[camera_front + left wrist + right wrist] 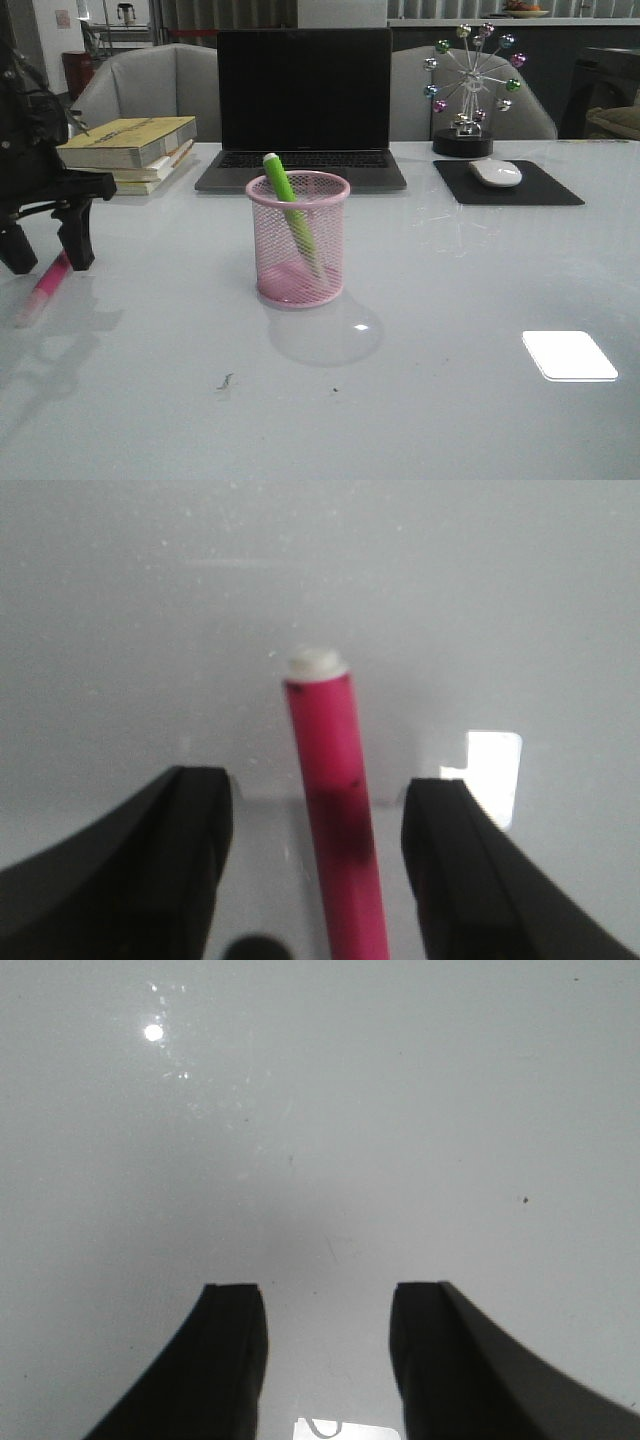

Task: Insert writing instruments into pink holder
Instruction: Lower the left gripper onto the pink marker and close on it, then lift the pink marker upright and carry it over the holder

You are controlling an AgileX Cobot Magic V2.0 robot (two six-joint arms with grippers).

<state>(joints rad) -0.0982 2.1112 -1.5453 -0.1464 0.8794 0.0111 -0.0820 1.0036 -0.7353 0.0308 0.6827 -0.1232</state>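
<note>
My left fingers reach down around the hot pink marker (48, 283), close over the table, so closing now would hold it.
The pink wire-mesh holder (298, 240) stands at the middle of the table, and the green marker (290, 212) leans inside it with its top above the rim. Flat on the table at the far left lies the hot pink marker (48, 283) (338, 820). My left gripper (45, 258) (318, 800) is open directly over it, one finger on each side, with a gap between each finger and the barrel. My right gripper (328, 1295) is open over bare table, nothing between its fingers; it does not show in the front view.
A laptop (304, 105) stands behind the holder. Stacked books (135, 150) lie at the back left. A mouse (495, 172) on a black pad (507, 183) and a ferris-wheel ornament (470, 85) are at the back right. Chairs stand beyond the table.
</note>
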